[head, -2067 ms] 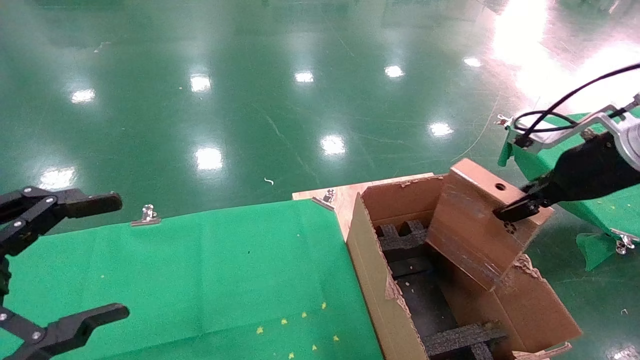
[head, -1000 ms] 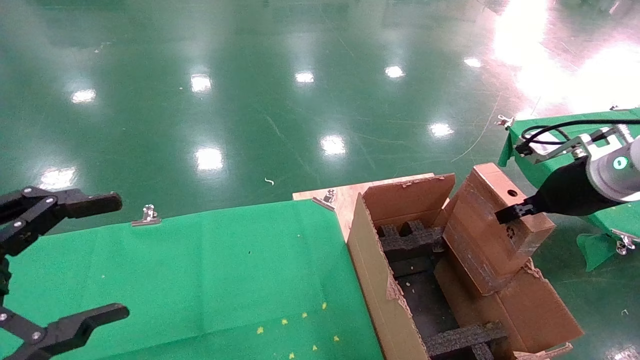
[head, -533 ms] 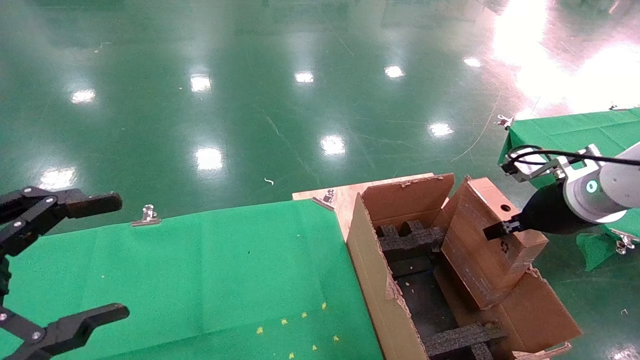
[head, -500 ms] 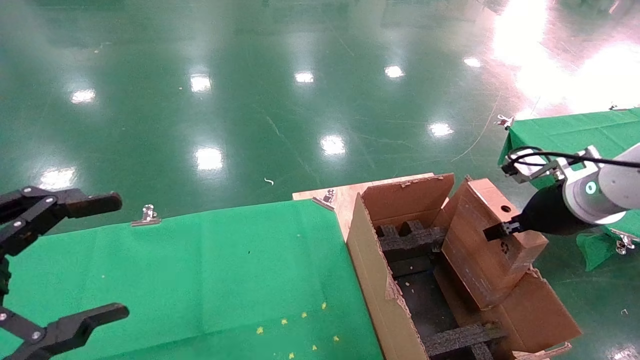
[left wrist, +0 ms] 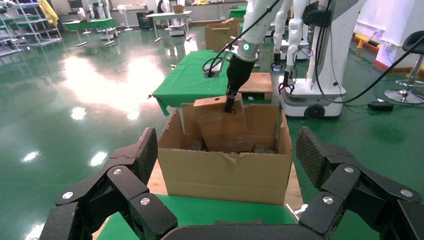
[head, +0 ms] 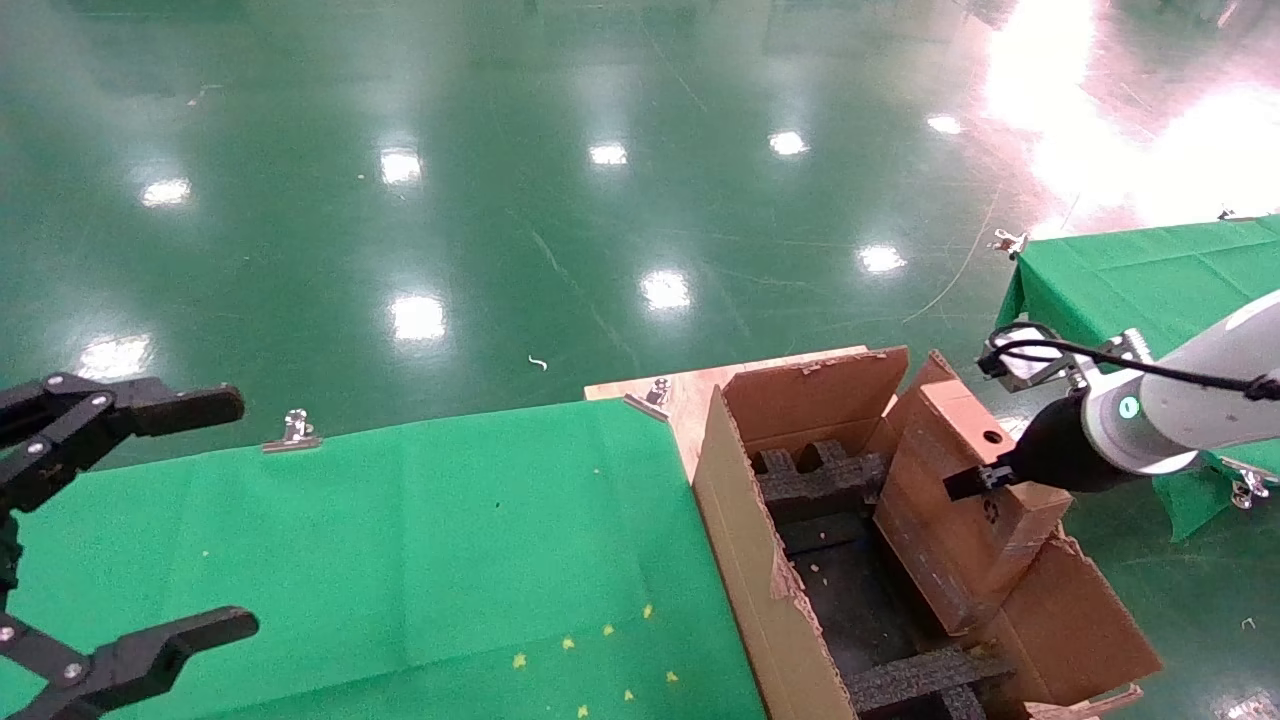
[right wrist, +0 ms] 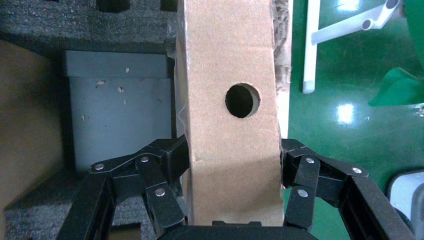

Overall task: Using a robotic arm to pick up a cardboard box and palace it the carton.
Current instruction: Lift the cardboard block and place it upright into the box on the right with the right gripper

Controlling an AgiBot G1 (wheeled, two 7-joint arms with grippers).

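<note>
The box stays held in my right gripper for now: I should lower it about 12 cm first, until its lower end is in the slot beside the black foam, and only then let go. That end still hangs tilted above the slot.
The cardboard box (head: 950, 510) is small, brown, with a round hole in its narrow top face. It hangs tilted, its lower end inside the carton (head: 745, 540) near the right wall but still above the carton's bottom. My right gripper (head: 965, 483), on the white robotic arm (head: 1170, 420), is shut on the box's upper end. In the right wrist view its fingers (right wrist: 172, 155) press both sides of the cardboard box (right wrist: 227, 60) just below the hole. Black foam inserts (head: 815, 478) line the carton. My left gripper (head: 235, 515) hangs open and empty over the green cloth, far to the left, facing the carton (left wrist: 225, 175).
A green cloth table (head: 400, 530) fills the left, held by metal clips (head: 295, 430). The carton sits on a wooden board (head: 685, 395). A second green table (head: 1130, 270) stands behind my right arm. Other robot bases (left wrist: 320, 75) stand beyond the carton.
My right gripper has come down and to the left with the cardboard box, sinking it deeper into the carton. The left arm has not moved.
</note>
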